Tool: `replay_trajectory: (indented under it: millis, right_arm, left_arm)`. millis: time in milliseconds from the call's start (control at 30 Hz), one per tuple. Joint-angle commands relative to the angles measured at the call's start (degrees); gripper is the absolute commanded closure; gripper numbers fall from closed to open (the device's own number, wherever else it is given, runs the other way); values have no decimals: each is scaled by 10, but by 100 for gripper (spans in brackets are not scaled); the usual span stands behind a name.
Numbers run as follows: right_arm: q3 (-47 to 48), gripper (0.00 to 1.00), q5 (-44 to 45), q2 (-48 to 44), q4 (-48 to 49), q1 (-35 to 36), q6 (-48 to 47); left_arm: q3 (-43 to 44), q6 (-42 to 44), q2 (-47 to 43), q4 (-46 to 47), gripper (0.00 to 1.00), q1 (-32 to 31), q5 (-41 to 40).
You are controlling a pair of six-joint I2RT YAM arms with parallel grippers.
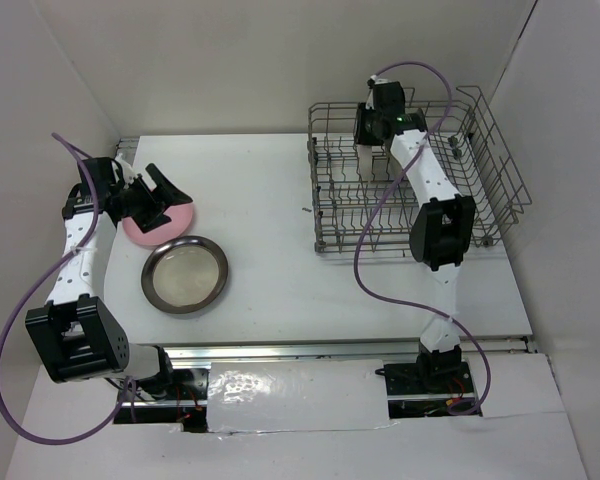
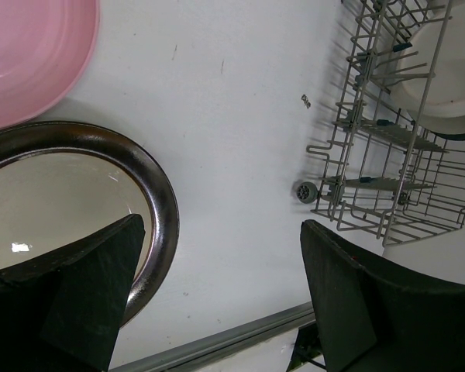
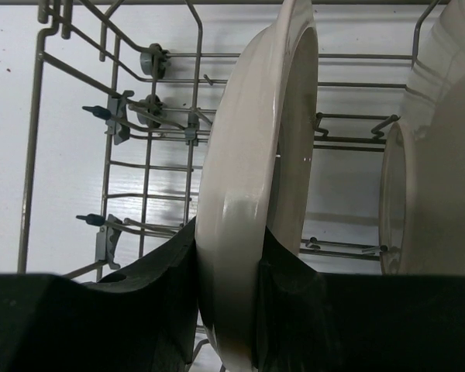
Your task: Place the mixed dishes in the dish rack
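The right gripper should release the cream plate now. It has the cream plate (image 3: 256,178) standing on edge among the rack's wires, and the plate would rest in the rack if the gripper opened.
The grey wire dish rack (image 1: 490,150) stands at the back right. My right gripper (image 1: 372,135) reaches into its far left part, shut on the rim of a cream plate (image 3: 256,178) held on edge among the tines. Another pale plate (image 3: 442,155) stands on edge just right of it. The pink plate (image 1: 163,228) lies at the left, with the brown-rimmed cream plate (image 1: 185,273) flat in front of it. My left gripper (image 1: 160,195) hovers open and empty over the pink plate. In the left wrist view my left gripper (image 2: 221,287) is open, with the pink plate (image 2: 31,54), the brown-rimmed plate (image 2: 151,194) and the rack (image 2: 372,132) in sight.
A small dark speck (image 1: 307,210) lies on the white table left of the rack. A metal rail (image 1: 280,352) runs along the table's near edge. White walls close in the back and both sides. A pale plate (image 2: 449,85) shows inside the rack.
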Motion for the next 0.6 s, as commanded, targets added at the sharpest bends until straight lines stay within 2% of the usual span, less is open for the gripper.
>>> replay_trajectory:
  millis: [0,67,200,300,433,500,567]
  right_arm:
    - [31,88,18,-3,76,-7,4]
    - [32,80,19,-1,75,-7,5]
    - [35,76,19,2,74,-7,5]
    - [35,55,18,0,74,-7,5]
    - [39,46,13,-2,72,-7,5]
    - [39,37,11,-3,71,-6,4]
    - [36,35,10,-7,71,-5,3]
  left_arm:
    - [-1,-5,3,14,6,-3,0]
    - [-2,-6,3,14,6,-2,0]
    - [0,-6,5,13,6,-3,-2]
    - [0,-6,5,14,6,-3,-1]
    - [0,-7,6,14,6,-5,1]
    - [0,-8,7,15,6,-6,1]
    - [2,-8,8,14,6,-9,0]
